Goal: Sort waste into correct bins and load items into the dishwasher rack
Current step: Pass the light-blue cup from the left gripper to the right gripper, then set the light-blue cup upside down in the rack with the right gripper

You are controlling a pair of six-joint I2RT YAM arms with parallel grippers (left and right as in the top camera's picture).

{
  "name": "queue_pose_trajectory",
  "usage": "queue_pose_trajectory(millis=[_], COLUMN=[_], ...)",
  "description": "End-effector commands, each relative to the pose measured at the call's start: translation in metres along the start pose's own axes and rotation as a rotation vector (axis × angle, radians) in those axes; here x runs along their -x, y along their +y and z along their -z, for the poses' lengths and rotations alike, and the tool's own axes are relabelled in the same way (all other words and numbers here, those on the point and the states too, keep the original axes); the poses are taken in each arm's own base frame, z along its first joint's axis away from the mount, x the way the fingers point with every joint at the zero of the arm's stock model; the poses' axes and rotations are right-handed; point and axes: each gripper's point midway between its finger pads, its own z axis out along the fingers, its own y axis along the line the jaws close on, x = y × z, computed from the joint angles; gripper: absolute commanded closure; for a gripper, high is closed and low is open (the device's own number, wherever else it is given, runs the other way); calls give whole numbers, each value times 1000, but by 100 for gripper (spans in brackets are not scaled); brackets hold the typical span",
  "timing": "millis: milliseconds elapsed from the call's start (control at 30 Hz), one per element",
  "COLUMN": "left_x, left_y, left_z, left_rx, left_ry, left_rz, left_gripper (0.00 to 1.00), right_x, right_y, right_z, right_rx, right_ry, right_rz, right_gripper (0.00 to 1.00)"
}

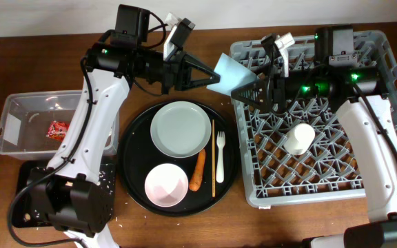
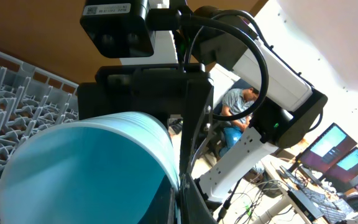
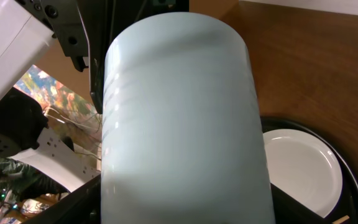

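Observation:
The left gripper is ready to open: the light blue cup (image 1: 231, 71) would stay held, because the cup's body is between the fingers of the right gripper.
The light blue cup (image 1: 231, 71) hangs in the air at the left edge of the grey dishwasher rack (image 1: 322, 172), held between both arms. My left gripper (image 1: 209, 77) pinches its rim (image 2: 179, 186); the cup's inside fills the left wrist view (image 2: 86, 168). My right gripper (image 1: 243, 93) has a finger on each side of the cup's body (image 3: 179, 112). A white cup (image 1: 299, 138) lies in the rack. The plate (image 1: 180, 129), pink bowl (image 1: 166, 184), carrot (image 1: 198, 171), fork (image 1: 220, 155) and chopsticks (image 1: 212, 158) lie on the round black tray (image 1: 133, 158).
The clear tub (image 1: 12, 131) at far left holds the red wrapper (image 1: 58, 129). The shallow black tray (image 1: 26, 200) sits below it, partly hidden by the left arm's base. The rack's pegs show in the left wrist view (image 2: 17, 93).

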Motion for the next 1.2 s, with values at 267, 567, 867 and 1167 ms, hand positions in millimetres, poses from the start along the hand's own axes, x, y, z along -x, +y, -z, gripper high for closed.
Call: queue_pose_trajectory(millis=[267, 567, 867, 1167], left_x=[5, 7, -10, -65], left_y=[-6, -2, 40, 72], left_z=[0, 10, 39, 63], left_rx=[-1, 22, 290, 594], left_ry=[0, -13, 37, 215], left_rz=[-39, -35, 70, 289], left_gripper=[92, 68, 70, 80], right_x=[8, 11, -52, -71], right_y=[11, 2, -108, -117], right_z=[-1, 8, 74, 133], right_rx=[52, 22, -686, -1076], right_ry=[-25, -44, 129, 197], right_rz=[64, 61, -323, -500], right_gripper=[39, 40, 41, 46])
